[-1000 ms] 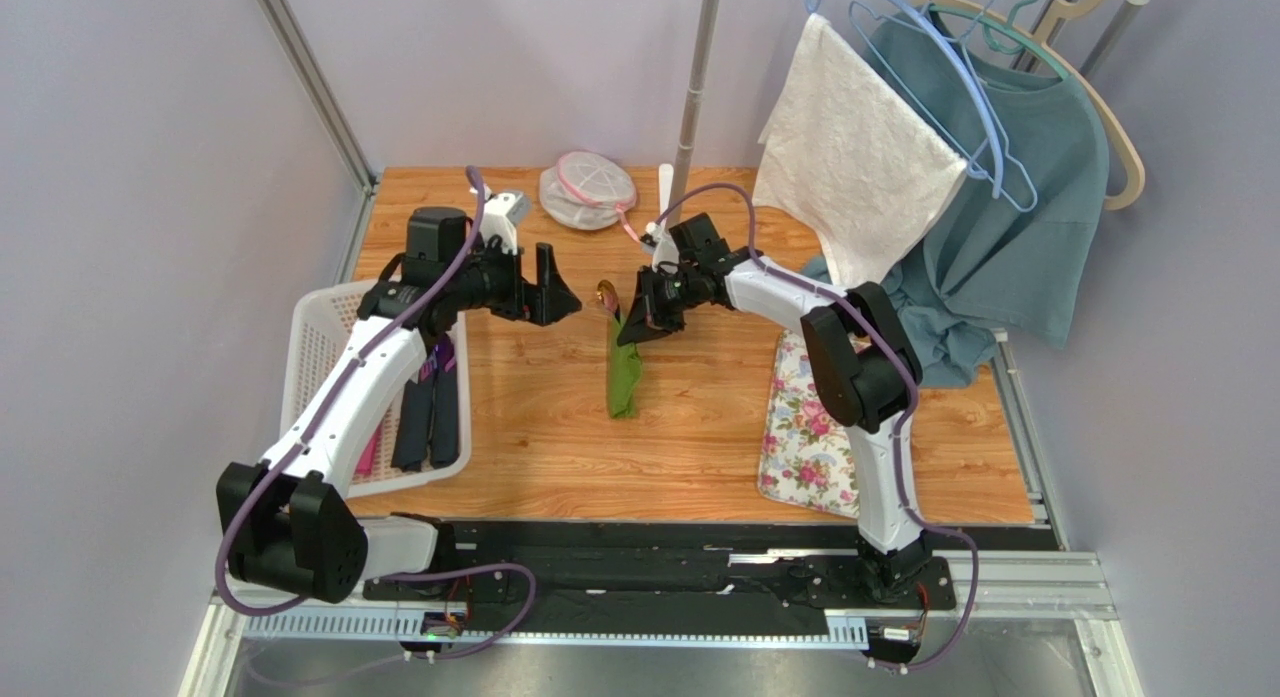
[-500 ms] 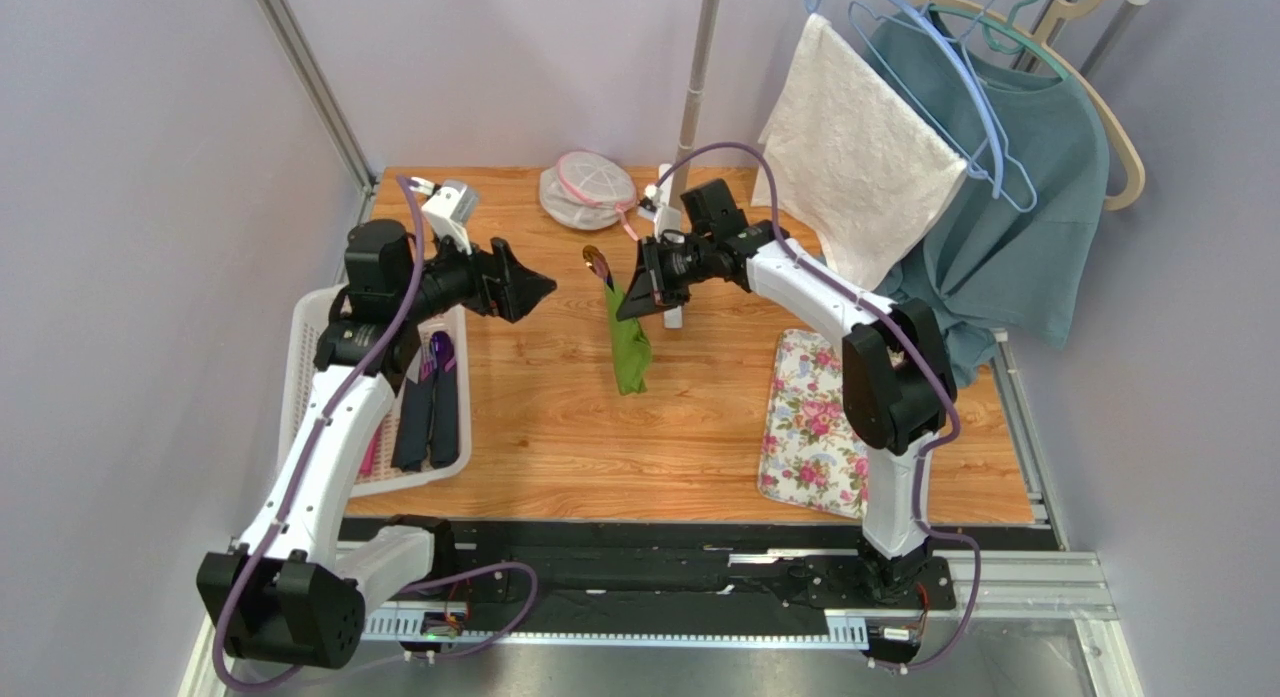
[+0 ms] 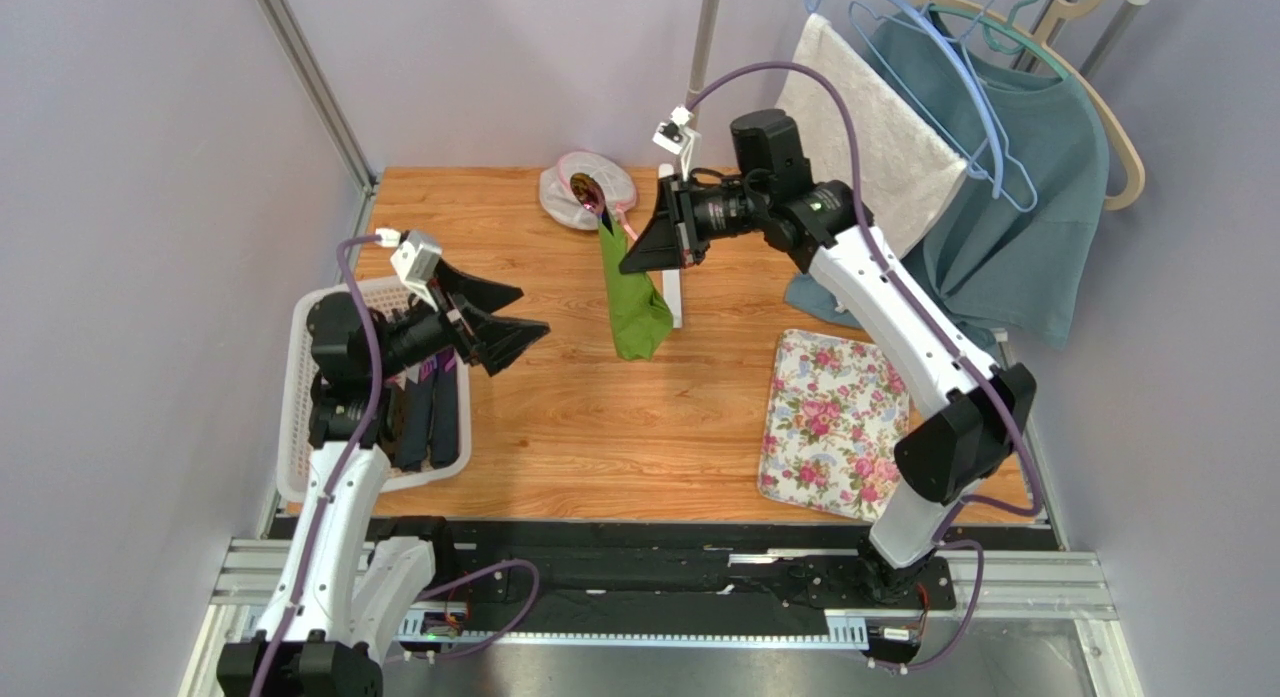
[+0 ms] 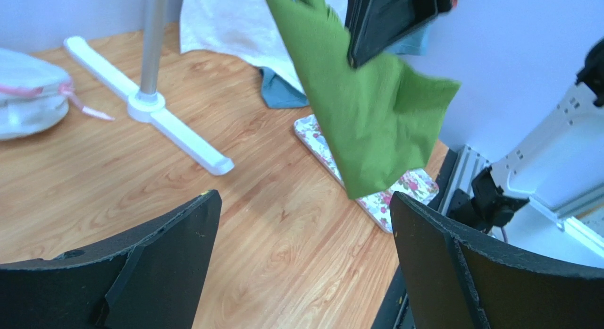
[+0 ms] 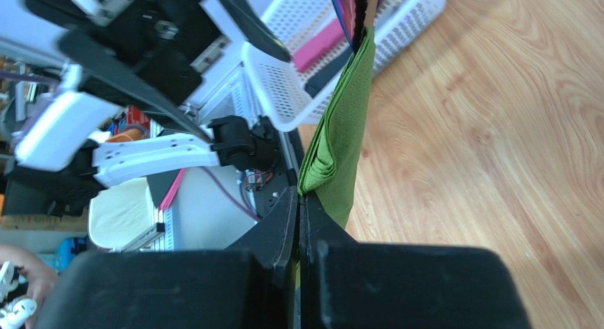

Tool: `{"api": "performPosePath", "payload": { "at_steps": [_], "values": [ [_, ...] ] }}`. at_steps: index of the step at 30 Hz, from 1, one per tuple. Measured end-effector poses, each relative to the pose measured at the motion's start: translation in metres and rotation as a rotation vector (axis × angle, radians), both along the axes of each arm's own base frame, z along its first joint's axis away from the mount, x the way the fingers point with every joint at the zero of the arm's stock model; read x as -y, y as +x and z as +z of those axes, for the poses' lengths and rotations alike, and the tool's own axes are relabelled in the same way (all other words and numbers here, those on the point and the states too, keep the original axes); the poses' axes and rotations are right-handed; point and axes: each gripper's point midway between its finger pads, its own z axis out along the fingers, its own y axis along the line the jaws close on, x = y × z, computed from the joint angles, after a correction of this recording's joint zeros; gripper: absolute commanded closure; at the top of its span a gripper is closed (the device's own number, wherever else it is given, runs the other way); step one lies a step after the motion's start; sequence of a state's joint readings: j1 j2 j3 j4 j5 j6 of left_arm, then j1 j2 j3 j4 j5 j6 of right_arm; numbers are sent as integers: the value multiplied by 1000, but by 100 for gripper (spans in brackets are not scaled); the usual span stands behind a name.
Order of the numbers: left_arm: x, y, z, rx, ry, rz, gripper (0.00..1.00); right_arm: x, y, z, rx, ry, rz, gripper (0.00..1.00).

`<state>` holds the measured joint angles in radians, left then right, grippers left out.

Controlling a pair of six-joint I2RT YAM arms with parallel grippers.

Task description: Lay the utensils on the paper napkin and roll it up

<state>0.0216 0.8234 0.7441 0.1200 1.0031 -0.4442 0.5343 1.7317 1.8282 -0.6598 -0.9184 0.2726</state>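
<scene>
My left gripper grabs the green napkin bundle around the utensils near their protruding ends next, which leaves the napkin's loose edge free for rolling.
The green paper napkin (image 3: pixel 633 300) hangs as a folded bundle in the air over the middle of the table. My right gripper (image 3: pixel 631 259) is shut on its side edge; the right wrist view shows the jaws (image 5: pixel 300 196) pressed together on the green sheet (image 5: pixel 342 141). Dark and blue-purple utensil ends (image 5: pixel 356 9) stick out of the bundle's far end, also seen from above (image 3: pixel 603 211). My left gripper (image 3: pixel 529 313) is open and empty beside the white basket, well left of the napkin (image 4: pixel 361 109), with nothing between its fingers (image 4: pixel 303 199).
A white basket (image 3: pixel 305 370) holding dark and pink items stands at the left edge. A floral mat (image 3: pixel 831 427) lies at the right front. A white stand with a pole (image 3: pixel 673 292), a mesh pouch (image 3: pixel 568 187), and hangers with a white cloth (image 3: pixel 857 142) and teal garment are at the back.
My right gripper has lifted the napkin bundle off the table and swung it up and back. My left arm has drawn back to the left, toward the basket, staying open.
</scene>
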Motion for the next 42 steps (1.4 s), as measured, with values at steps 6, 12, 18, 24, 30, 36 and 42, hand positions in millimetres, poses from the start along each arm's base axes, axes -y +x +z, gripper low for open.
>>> {"api": "performPosePath", "payload": {
  "at_steps": [6,12,18,24,30,36,42],
  "values": [
    [17,-34,27,151,-47,-111,5,8,-42,49,88,84,89,100],
    [42,-70,47,229,-80,-254,5,11,-93,79,192,139,195,100],
    [54,-88,59,248,-122,-317,7,13,-140,97,301,172,288,100],
    [67,-98,69,222,-159,-381,13,14,-162,97,356,174,332,100],
    [81,-107,86,217,-186,-449,16,11,-164,91,366,154,337,100],
    [93,-106,94,192,-212,-476,18,8,-169,90,381,151,348,100],
    [103,-112,97,160,-226,-520,33,5,-175,89,389,153,366,100]
  ]
}}
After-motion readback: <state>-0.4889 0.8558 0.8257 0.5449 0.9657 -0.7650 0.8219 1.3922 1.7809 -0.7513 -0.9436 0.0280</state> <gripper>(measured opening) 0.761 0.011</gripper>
